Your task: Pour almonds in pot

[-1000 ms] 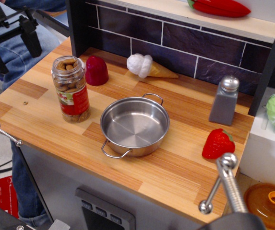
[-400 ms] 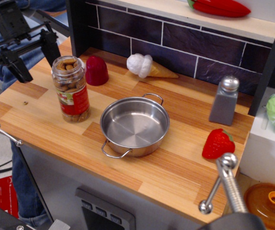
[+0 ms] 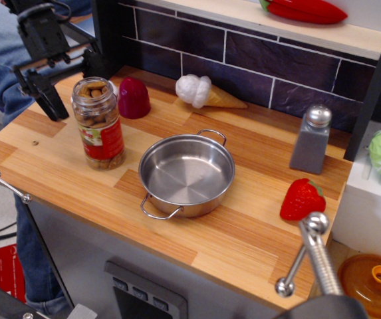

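Observation:
The gripper grabs the jar by its body (image 3: 101, 133) next, which leaves the clear jar's opening (image 3: 93, 88) free to pour almonds into the pot.
The almonds (image 3: 92, 92) fill a clear, lidless jar with a red label (image 3: 100, 131) that stands upright at the left of the wooden counter. The pot (image 3: 186, 174), a shallow shiny steel pan with two wire loop handles, sits empty just right of the jar. My black gripper (image 3: 76, 88) is open at the top left, level with the jar's upper part. One finger (image 3: 49, 101) is left of the jar. The other is behind the jar's rim and partly hidden. The fingers do not touch the jar.
A dark red dome (image 3: 133, 98) and a toy ice-cream cone (image 3: 203, 92) lie behind the jar and pot. A grey metal-capped shaker (image 3: 311, 139) and a red strawberry toy (image 3: 302, 198) are at the right. A tiled back wall (image 3: 256, 60) and a shelf are behind. A metal lever (image 3: 313, 256) is at the front right.
The gripper has moved right and down from the far top left towards the jar, but is still behind and to the left of it. The jar and pot have not moved.

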Motion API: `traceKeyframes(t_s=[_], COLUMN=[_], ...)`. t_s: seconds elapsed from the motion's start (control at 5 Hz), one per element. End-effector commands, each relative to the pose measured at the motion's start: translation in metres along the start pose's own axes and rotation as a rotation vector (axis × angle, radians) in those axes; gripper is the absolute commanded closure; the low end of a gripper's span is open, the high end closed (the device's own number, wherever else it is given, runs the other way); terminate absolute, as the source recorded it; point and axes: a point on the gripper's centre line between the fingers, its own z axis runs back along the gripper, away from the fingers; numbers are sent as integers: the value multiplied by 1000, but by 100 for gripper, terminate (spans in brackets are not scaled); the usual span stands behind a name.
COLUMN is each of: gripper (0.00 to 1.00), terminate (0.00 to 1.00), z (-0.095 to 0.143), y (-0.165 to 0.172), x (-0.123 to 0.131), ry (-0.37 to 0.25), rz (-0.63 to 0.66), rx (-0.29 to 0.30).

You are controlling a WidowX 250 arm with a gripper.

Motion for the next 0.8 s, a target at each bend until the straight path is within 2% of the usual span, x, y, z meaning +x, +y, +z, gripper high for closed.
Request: traceKeyframes(t_s=[0.0,0.2,0.6], gripper=[0,0,0], terminate=[0,0,0], z=[1,-9,-18], y=[3,-1,-2], x=[-22,-23,-30], ry=[-34,-16,-5], rz=[-46,-59,-57], rx=[12,57,67])
